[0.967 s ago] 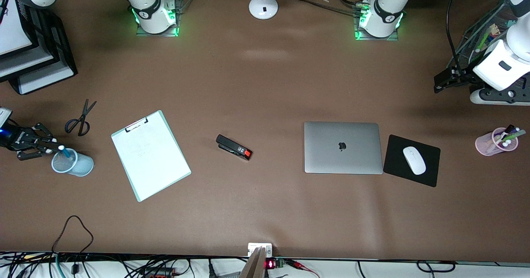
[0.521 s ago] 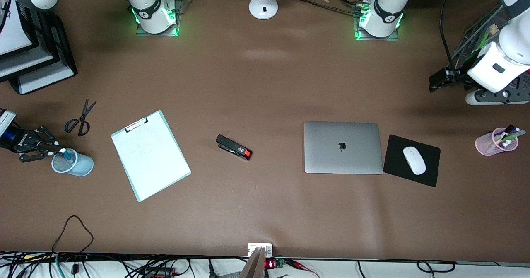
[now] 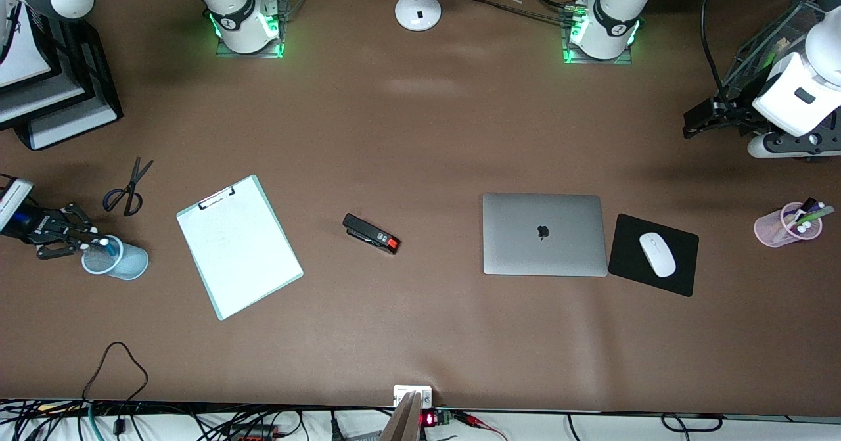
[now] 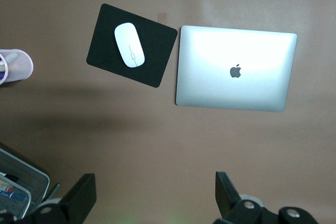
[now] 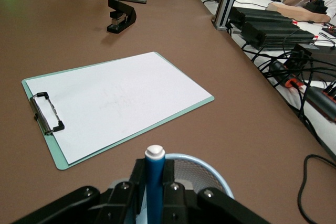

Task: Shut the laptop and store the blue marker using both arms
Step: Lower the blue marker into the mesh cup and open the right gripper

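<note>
The marker stands upright inside the light-blue mesh cup's rim [image 5: 207, 166] and would remain in the cup, so it is time for my right gripper to release the blue marker [image 5: 155, 169] now.
The laptop [image 3: 544, 234] lies closed on the table, silver lid up with its dark logo; it also shows in the left wrist view [image 4: 236, 69]. My right gripper [image 3: 89, 238] is shut on the blue marker [image 3: 109, 247], white tip up, at the rim of a light-blue mesh cup [image 3: 125, 265] at the right arm's end. In the right wrist view the marker [image 5: 155, 182] stands upright between my right gripper's [image 5: 155, 170] fingers, over the cup [image 5: 210, 169]. My left gripper [image 3: 698, 124] is open and empty in the air at the left arm's end; the left wrist view [image 4: 152, 198] shows its fingers wide apart.
A clipboard [image 3: 238, 247], scissors [image 3: 128, 188] and a black stapler [image 3: 371, 234] lie on the table. A white mouse [image 3: 658, 254] sits on a black mouse pad [image 3: 624, 257] beside the laptop. A pink cup [image 3: 782, 227] holds markers. Black trays [image 3: 59, 99] and a wire rack [image 3: 765, 53] stand at the ends.
My right gripper has shifted slightly at the mesh cup, and the marker has tilted a little. My left arm has drifted a little near the wire rack. The laptop has not moved.
</note>
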`<state>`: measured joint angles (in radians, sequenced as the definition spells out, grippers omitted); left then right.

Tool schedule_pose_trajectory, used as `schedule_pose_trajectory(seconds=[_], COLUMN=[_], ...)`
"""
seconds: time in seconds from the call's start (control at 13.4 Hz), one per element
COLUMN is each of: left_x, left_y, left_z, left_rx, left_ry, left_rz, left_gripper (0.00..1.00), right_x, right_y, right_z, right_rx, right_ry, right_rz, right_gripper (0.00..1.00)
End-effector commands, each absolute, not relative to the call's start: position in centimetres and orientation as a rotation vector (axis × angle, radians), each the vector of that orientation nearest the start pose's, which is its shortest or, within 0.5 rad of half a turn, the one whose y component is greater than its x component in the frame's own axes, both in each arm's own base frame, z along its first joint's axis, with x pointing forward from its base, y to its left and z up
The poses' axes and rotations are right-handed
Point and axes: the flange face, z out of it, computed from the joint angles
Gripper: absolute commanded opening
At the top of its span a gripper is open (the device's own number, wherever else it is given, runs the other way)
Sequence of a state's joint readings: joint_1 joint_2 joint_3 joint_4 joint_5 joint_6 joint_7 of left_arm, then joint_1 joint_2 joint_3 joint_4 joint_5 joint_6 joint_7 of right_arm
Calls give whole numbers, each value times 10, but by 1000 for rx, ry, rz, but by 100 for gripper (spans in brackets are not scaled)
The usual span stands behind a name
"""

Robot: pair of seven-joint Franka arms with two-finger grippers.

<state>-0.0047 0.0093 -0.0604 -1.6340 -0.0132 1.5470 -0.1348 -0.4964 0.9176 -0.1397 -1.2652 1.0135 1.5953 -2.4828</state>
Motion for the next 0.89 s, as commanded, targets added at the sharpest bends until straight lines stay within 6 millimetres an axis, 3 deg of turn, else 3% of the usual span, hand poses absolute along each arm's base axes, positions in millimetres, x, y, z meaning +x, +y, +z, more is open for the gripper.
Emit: schedule_pose_trajectory(seconds=[0.0, 0.07, 0.15, 0.45, 0.82], left_x=[552, 552, 552, 551, 547], left_y=[-35, -33, -37, -33, -32], left_z=[597, 598, 598, 599, 604], left_rx=[-3156, -3159, -3161, -3158, -3156], left_ry=[-155, -160, -153, -162, -164], left_rz=[155, 153, 151, 158, 155], left_gripper=[100, 100, 100, 100, 100], right_x=[634, 635, 636, 643, 649], right_y=[-329, -330, -329, -323, -297], right_z=[203, 209, 217, 266, 362], right_rx=[-1712, -1723, -1734, -1806, -1952], right_ry=[-1636, -1625, -1613, -1551, -1542], right_rz=[-1142, -1135, -1131, -1062, -866], right_gripper=[11, 78, 100, 100, 100])
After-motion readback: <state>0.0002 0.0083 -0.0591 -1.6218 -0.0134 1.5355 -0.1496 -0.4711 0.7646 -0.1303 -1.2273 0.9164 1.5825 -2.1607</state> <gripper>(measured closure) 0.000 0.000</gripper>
